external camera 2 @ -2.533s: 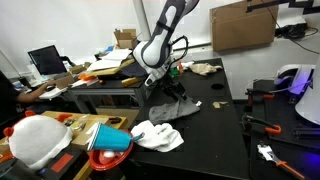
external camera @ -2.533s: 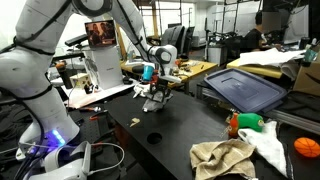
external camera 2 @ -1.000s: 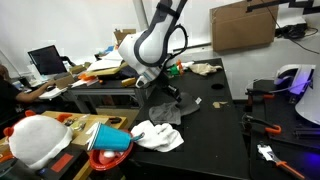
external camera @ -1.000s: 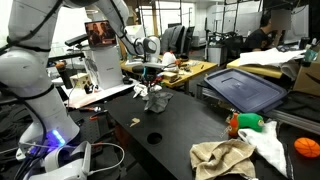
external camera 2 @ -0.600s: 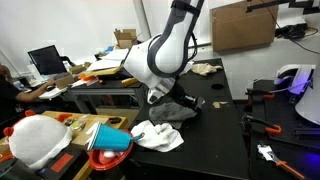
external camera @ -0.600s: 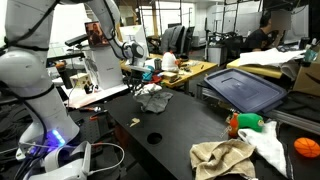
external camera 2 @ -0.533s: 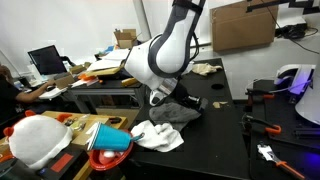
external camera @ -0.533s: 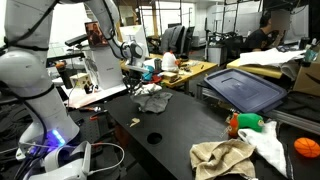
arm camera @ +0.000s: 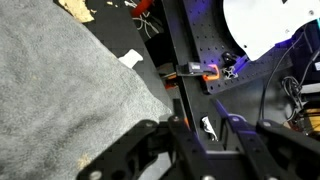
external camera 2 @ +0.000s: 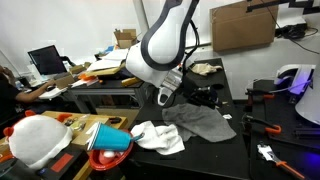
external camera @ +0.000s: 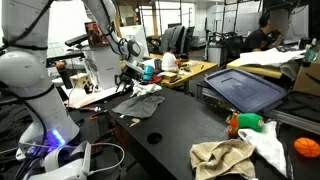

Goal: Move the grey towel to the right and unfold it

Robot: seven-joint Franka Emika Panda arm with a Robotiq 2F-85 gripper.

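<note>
I need to drag the towel across the table and unfold it, so my gripper should next pinch the grey towel (external camera: pixel 138 103) by its edge and leave the rest free.
The grey towel (external camera: pixel 138 103) lies spread flat on the black table in both exterior views (external camera 2: pixel 202 123). In the wrist view it fills the upper left (arm camera: pixel 60 90). My gripper (external camera: pixel 128 76) hangs just above the towel's edge near the table side (external camera 2: pixel 166 96). In the wrist view the fingers (arm camera: pixel 205 125) stand apart with only the table edge and a white scrap showing between them. The towel lies beside the fingers, not between them.
A white cloth (external camera 2: pixel 155 135) lies next to the grey towel. A beige towel (external camera: pixel 222 155), a white cloth (external camera: pixel 268 142), a green bottle (external camera: pixel 246 122) and an orange ball (external camera: pixel 306 147) sit at one end. A blue bin (external camera: pixel 245 88) lid lies beyond the table.
The towel lay bunched beneath my gripper. The arm swept sideways toward the table edge, and the towel now lies spread flat, free of the open fingers.
</note>
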